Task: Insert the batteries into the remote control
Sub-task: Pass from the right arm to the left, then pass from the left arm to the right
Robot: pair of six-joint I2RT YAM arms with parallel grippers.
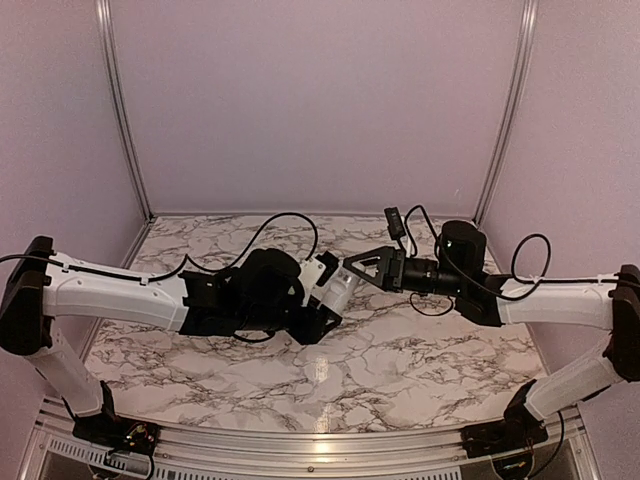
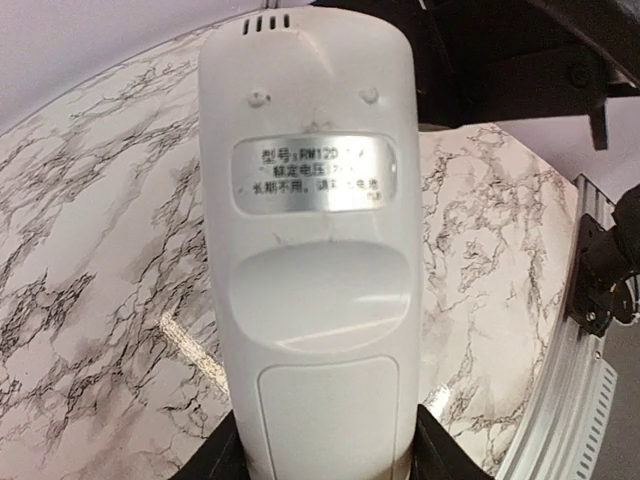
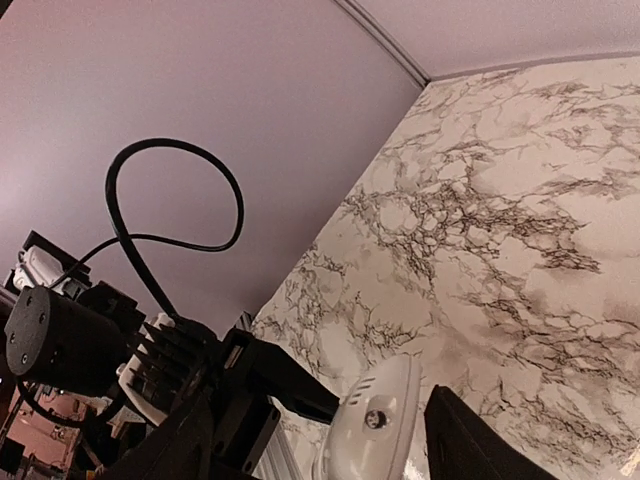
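Next, my right gripper picks up the remote control by its rounded emitter tip [image 1: 345,279] [image 3: 384,402] to take the remote control over from my left gripper.
The remote control [image 2: 305,250] is a slim white body held above the marble table [image 1: 400,370] with its back to the left wrist camera. That back shows a silver label and a closed battery cover. My left gripper [image 2: 328,452] is shut on its lower end, one black finger on each side. In the top view the remote [image 1: 335,283] points right toward my right gripper [image 1: 360,266]. In the right wrist view the remote's rounded tip [image 3: 372,425] lies between the spread fingers of the right gripper [image 3: 320,425], which is open with a gap on the left side. The batteries are out of view.
Purple walls with metal corner posts close in the table on three sides. An aluminium rail [image 2: 560,400] runs along the near edge. A black cable loop [image 3: 175,190] hangs by the left arm's wrist [image 3: 60,340]. The right arm's dark body [image 2: 530,50] sits beyond the remote's tip.
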